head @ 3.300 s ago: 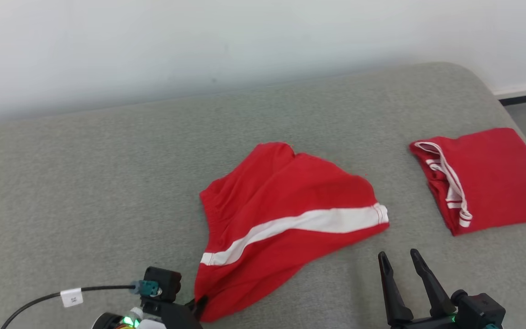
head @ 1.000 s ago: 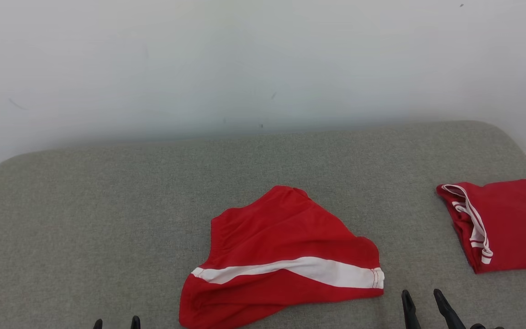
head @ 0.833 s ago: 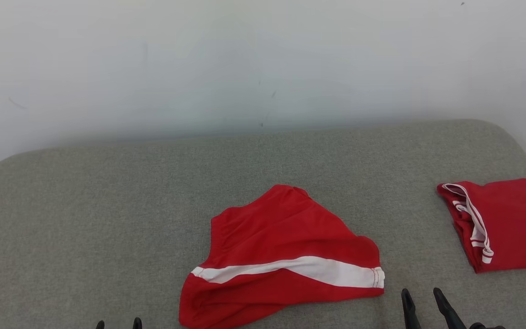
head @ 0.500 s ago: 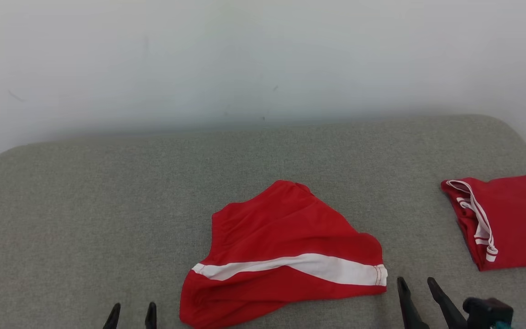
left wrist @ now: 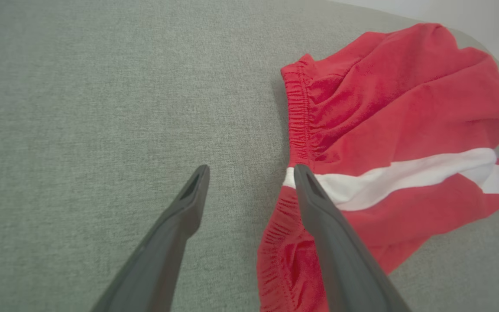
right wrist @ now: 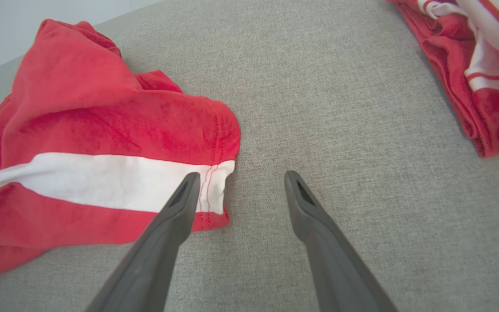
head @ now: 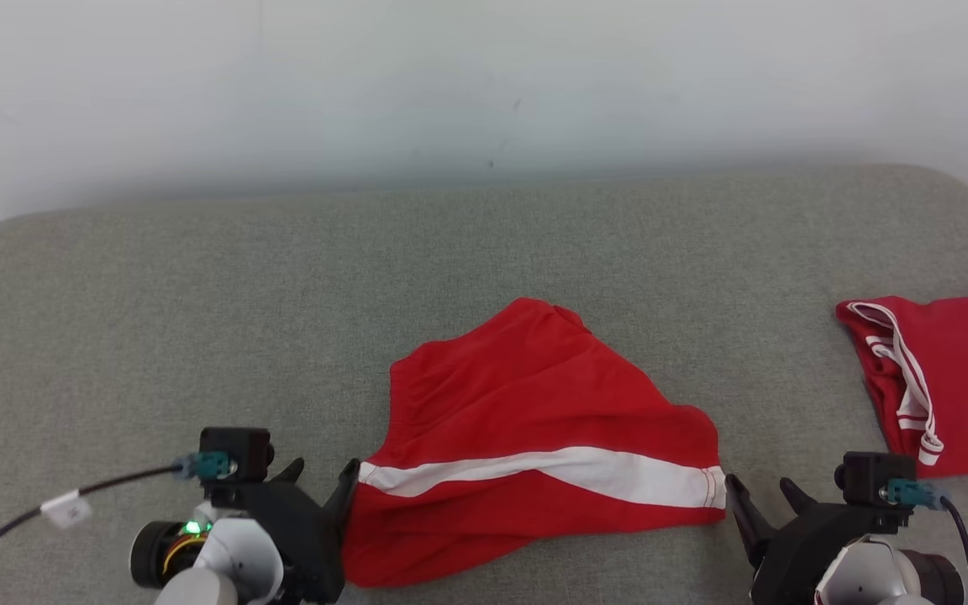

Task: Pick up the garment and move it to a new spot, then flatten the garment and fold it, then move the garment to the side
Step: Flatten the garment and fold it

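The red cloth (head: 531, 398) is slack and crumpled. My left gripper should next grab the garment by its raised waistband edge at the white stripe (head: 366, 473).
The garment (head: 526, 437), red shorts with a white side stripe, lies crumpled in the middle of the grey cushion (head: 198, 319). My left gripper (head: 324, 475) stands open at its left end, right by the elastic waistband (left wrist: 297, 117); one finger overlaps the stripe's end in the left wrist view. The garment (left wrist: 383, 130) spreads to the right of my left gripper (left wrist: 249, 171) there. My right gripper (head: 757, 491) stands open at the garment's right hem. In the right wrist view my right gripper (right wrist: 238, 177) has one finger over the hem of the garment (right wrist: 102, 130). Nothing is held.
A second red garment (head: 946, 378) with white trim lies folded at the right end of the cushion, also as a red garment (right wrist: 479, 65) in the right wrist view. A pale wall (head: 450, 76) runs behind the cushion. Bare cushion stretches to the left.
The head view has tilted down. Both grippers have come forward to the garment's two ends, still open. The garment lies where it was.
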Controlling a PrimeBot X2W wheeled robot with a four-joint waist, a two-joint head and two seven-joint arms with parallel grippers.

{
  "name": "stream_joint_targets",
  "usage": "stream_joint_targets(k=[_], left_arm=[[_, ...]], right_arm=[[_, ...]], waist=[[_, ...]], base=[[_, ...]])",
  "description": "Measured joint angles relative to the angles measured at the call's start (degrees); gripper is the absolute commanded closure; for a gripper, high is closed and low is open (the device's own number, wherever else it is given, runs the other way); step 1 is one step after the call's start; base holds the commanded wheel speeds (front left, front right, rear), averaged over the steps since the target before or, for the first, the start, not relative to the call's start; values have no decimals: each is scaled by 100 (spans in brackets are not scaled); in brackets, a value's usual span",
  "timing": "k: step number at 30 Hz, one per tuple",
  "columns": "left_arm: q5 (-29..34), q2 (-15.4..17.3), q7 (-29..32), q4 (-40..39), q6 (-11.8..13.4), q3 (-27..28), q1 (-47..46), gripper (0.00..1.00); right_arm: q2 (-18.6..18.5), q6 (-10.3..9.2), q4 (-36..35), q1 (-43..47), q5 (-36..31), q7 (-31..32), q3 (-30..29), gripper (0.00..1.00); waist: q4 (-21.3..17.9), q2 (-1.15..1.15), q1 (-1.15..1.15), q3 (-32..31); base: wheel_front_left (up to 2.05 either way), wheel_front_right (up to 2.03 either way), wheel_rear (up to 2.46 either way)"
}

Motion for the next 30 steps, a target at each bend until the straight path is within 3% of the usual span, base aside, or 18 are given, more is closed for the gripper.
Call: stream_joint_targets(k=[5,14,23,24,26,27,28,29,30], left_arm=[[-175,-29,1043,153,26,-163,-426,0],[-142,119,2123,271,42,-569,-661,0],[-280,225,2286,158,-5,-826,-715,0],[-285,226,2285,159,-7,-848,-735,4],[-328,244,2288,164,-8,-869,-781,32],[-343,258,2313,169,-8,-878,-786,58],[-359,274,2313,175,-8,-880,-788,72],[-371,289,2313,177,-8,-883,-794,95],[-385,301,2314,177,-9,-888,-801,95]], right_arm=[[31,0,-21,-184,-43,140,67,0],[37,0,3,-224,33,91,231,0],[38,0,27,-222,71,54,321,0],[38,0,32,-222,77,45,333,0],[38,0,38,-222,77,40,353,0],[38,0,43,-222,77,40,359,0],[38,0,44,-224,77,40,364,0],[38,0,45,-226,77,40,368,0],[38,0,48,-230,77,40,369,0]], waist=[[-14,0,0,125],[-83,0,-1,166],[-182,0,-1,174],[-195,0,-1,175],[-217,0,-1,176],[-227,0,-1,176],[-235,0,-1,174],[-242,0,-1,171],[-247,0,-1,166]], base=[[0,0,0],[0,0,0],[0,0,0],[0,0,0],[0,0,0],[0,0,0],[0,0,0],[0,0,0],[0,0,0]])
